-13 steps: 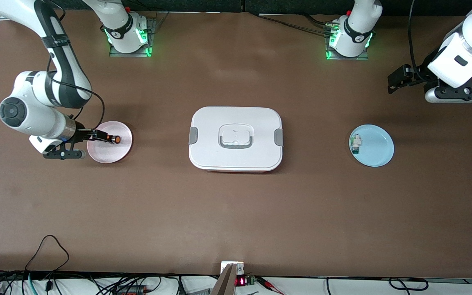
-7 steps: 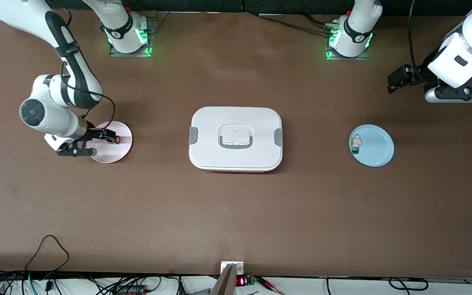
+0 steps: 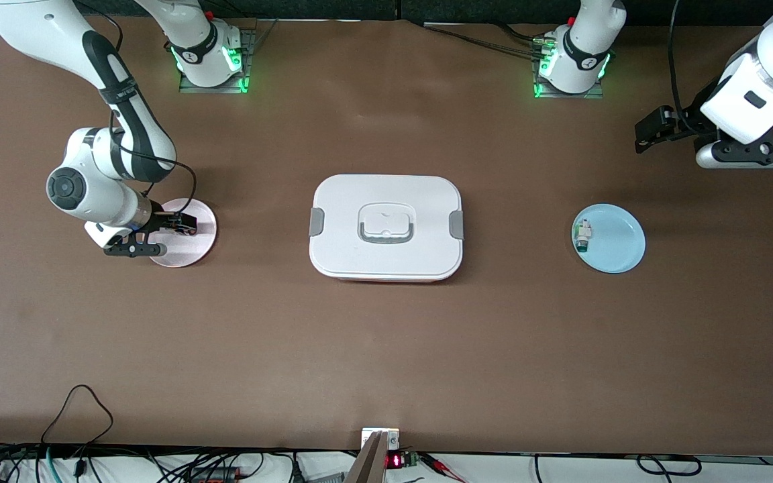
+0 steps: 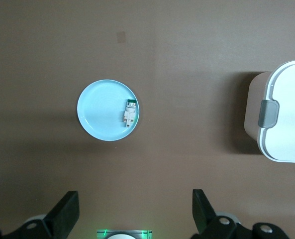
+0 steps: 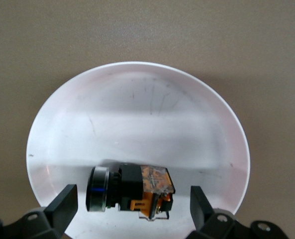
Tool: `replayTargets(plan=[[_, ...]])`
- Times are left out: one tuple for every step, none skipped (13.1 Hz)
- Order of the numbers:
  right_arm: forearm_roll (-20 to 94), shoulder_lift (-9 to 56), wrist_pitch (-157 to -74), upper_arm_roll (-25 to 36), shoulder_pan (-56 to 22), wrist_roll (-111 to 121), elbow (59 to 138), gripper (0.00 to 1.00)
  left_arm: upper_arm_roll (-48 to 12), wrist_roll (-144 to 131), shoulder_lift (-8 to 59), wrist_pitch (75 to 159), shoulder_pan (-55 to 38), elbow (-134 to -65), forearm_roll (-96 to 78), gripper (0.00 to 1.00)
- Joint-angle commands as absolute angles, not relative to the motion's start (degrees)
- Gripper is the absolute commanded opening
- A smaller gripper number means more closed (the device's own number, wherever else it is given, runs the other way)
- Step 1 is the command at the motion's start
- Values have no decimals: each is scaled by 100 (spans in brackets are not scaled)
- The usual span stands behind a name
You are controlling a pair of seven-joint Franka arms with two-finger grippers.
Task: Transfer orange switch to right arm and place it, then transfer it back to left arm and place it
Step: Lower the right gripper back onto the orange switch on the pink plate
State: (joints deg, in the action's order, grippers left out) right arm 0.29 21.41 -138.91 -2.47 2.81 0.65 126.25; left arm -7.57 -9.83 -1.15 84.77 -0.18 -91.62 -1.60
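Next, my right gripper grabs the orange switch by its capped front and orange rear block (image 5: 131, 191), to pass the switch back to my left arm.
The orange switch (image 5: 130, 191) lies on its side on the pink plate (image 5: 137, 114), a black body with orange markings. My right gripper (image 5: 131, 206) is open, low over the plate, with one finger on each side of the switch and neither touching it. In the front view the right gripper (image 3: 182, 223) covers the switch over the pink plate (image 3: 193, 249). The white lidded box (image 3: 386, 228) stands mid-table, between the two plates. My left gripper (image 3: 651, 127) is open and empty, waiting high over the left arm's end of the table.
A light blue plate (image 3: 618, 241) with a small white-and-teal part (image 3: 582, 236) lies toward the left arm's end. The left wrist view shows this plate (image 4: 100, 112), the part (image 4: 129, 113) and the box's end with a grey clip (image 4: 281, 119). Cables run along the table's edge nearest the front camera.
My right arm has moved toward the box and brought its gripper over the switch, which now hides it in the front view. The left arm has not moved.
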Motion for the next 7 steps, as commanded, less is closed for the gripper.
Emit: replayTargets(plan=[[141, 2223, -14027, -299, 308, 114, 12656, 100, -747, -949, -88, 8420, -18, -9070, -193, 100], [141, 2250, -14088, -299, 308, 114, 12656, 100, -747, -949, -88, 8420, -26, -9070, -193, 100], [141, 2294, -14106, -299, 325, 114, 12648, 100, -747, -941, -88, 8420, -18, -9070, -193, 100], [141, 2311, -14106, -299, 334, 114, 12647, 100, -747, -940, -88, 8420, -18, -9070, -193, 100], [141, 2355, -14115, -299, 343, 114, 12639, 100, -747, -949, -88, 8420, -18, -9079, -193, 100], [141, 2382, -14133, -299, 343, 114, 12639, 100, -747, -949, -88, 8420, -18, -9070, -193, 100], [141, 2391, -14133, -299, 343, 114, 12639, 100, -747, -949, -88, 8420, -18, -9070, -193, 100]])
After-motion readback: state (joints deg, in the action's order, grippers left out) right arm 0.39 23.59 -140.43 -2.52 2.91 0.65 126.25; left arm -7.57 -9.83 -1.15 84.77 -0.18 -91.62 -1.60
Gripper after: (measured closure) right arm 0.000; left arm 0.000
